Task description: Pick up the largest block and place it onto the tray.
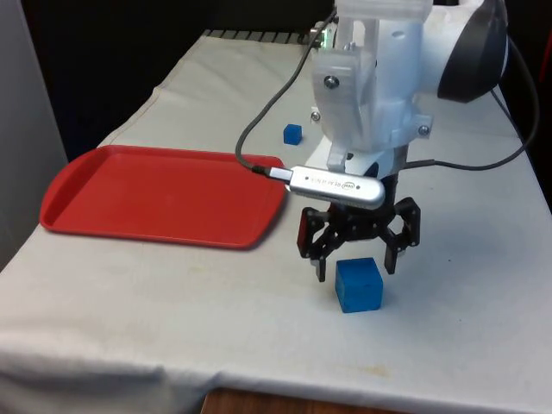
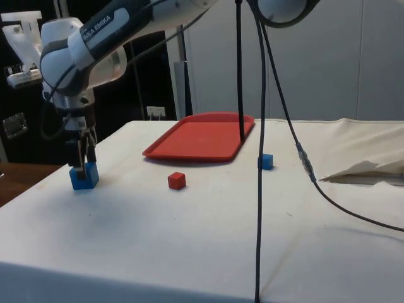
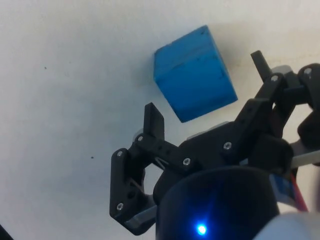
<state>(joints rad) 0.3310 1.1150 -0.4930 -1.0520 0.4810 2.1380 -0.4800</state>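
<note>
Next, my gripper grabs the blue cube [image 1: 358,285] by its opposite sides, to set the cube onto the red tray [image 1: 164,194].
The largest block, a blue cube [image 1: 358,285], sits on the white cloth near the table's front edge. My gripper [image 1: 355,269] hangs open just above and behind it, one finger on each side. In the side view the gripper [image 2: 82,163] comes down right over the blue cube [image 2: 83,177]. The wrist view has the cube [image 3: 195,75] lying at the tips of the spread fingers [image 3: 152,120], with nothing gripped. The red tray [image 1: 164,194] lies flat toward the front view's left, with nothing on it.
A small blue block [image 1: 292,133] rests beyond the tray's far corner. A small red block [image 2: 177,180] lies on the cloth behind the gripper, to the right of the tray [image 2: 202,136]. Black cables [image 2: 259,158] hang down across the side view.
</note>
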